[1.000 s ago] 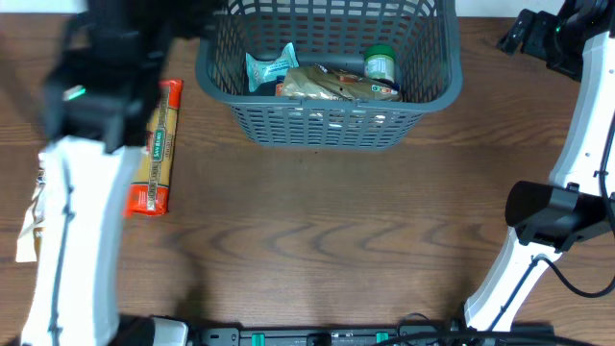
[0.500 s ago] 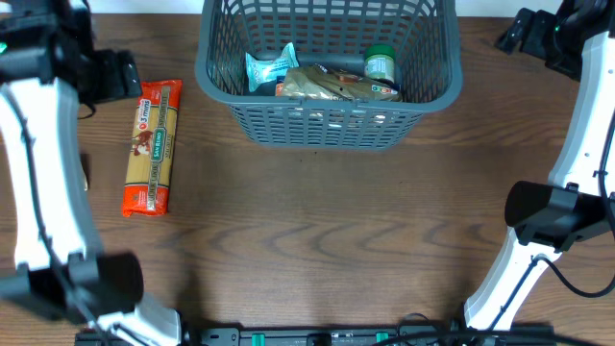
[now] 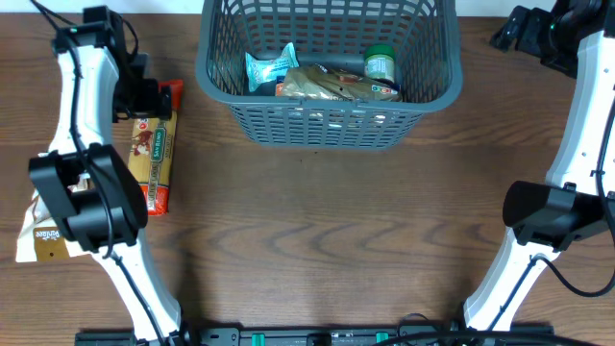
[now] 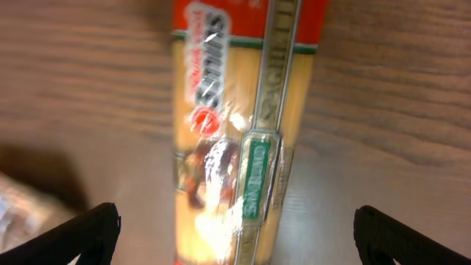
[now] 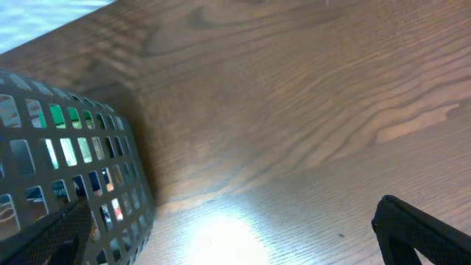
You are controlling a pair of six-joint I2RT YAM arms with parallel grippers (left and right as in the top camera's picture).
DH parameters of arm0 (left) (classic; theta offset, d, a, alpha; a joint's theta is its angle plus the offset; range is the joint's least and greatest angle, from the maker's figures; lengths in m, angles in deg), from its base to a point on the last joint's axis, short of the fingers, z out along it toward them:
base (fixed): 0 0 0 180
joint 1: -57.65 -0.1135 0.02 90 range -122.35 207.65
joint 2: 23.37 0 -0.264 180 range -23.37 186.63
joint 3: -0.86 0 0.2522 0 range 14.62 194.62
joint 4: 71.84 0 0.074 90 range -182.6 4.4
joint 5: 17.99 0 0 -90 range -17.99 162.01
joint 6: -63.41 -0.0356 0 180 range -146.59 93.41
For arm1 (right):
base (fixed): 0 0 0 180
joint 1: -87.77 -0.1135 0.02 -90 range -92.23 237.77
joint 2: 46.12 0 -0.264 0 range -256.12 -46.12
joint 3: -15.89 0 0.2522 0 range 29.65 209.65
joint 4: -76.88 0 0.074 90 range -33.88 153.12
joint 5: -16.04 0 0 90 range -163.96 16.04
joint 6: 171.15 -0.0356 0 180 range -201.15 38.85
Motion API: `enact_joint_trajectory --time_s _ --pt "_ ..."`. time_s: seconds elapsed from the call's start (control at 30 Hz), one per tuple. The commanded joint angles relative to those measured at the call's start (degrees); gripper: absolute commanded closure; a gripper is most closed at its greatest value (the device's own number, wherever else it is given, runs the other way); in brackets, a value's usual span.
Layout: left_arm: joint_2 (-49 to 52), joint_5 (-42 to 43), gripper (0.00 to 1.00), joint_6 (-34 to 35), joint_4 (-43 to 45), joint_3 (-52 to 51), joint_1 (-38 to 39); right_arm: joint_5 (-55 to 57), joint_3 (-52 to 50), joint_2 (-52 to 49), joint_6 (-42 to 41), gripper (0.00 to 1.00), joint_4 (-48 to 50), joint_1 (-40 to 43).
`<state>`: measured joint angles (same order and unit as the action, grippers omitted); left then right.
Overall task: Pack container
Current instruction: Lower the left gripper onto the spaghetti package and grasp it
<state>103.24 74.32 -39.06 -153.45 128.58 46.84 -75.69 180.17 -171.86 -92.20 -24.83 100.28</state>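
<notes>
My left gripper needs to come down before it closes on the pasta packet (image 3: 154,159) (image 4: 232,160), because its fingers are still above the packet.
The dark grey-blue basket (image 3: 327,106) stands at the far middle of the table and shows at the left of the right wrist view (image 5: 66,169). It holds a teal packet (image 3: 267,67), a brown packet (image 3: 332,85) and a green-lidded jar (image 3: 380,63). A long orange pasta packet (image 3: 154,159) lies flat to the left of the basket. My left gripper (image 3: 144,96) hovers over its far end, open, with the packet (image 4: 235,132) still below its fingers (image 4: 81,235). My right gripper (image 3: 524,29) is open and empty, to the right of the basket.
A brown and white packet (image 3: 38,231) lies near the left edge, partly under my left arm. Bare wooden table (image 5: 309,110) shows in front of the basket and to its right.
My left arm has come down from high above the left of the table, and its gripper now sits over the pasta packet's far end. The right arm has not moved.
</notes>
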Motion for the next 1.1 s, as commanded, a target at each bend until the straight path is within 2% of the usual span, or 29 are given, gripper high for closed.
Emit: enact_joint_trajectory --time_s 0.0,0.13,0.77,1.03,1.07 --pt "2.4 2.9 0.02 -5.0 1.2 -1.2 -0.1 -0.2 -0.2 0.0 0.8 0.01 0.3 -0.6" --pt "4.2 3.1 0.02 -7.0 3.7 -3.3 -0.1 -0.2 -0.2 0.0 0.3 0.01 1.0 -0.6" --pt "5.5 3.0 0.02 -7.0 18.2 -20.1 -0.2 -0.2 -0.2 0.0 -0.3 0.01 1.1 -0.6" --pt "5.5 2.4 0.01 -7.0 20.2 -23.5 -0.3 -0.2 -0.2 0.0 -0.3 0.01 1.1 -0.6" --pt "5.5 2.4 0.04 -7.0 20.2 -23.6 -0.3 -0.2 -0.2 0.0 -0.3 0.01 1.1 -0.6"
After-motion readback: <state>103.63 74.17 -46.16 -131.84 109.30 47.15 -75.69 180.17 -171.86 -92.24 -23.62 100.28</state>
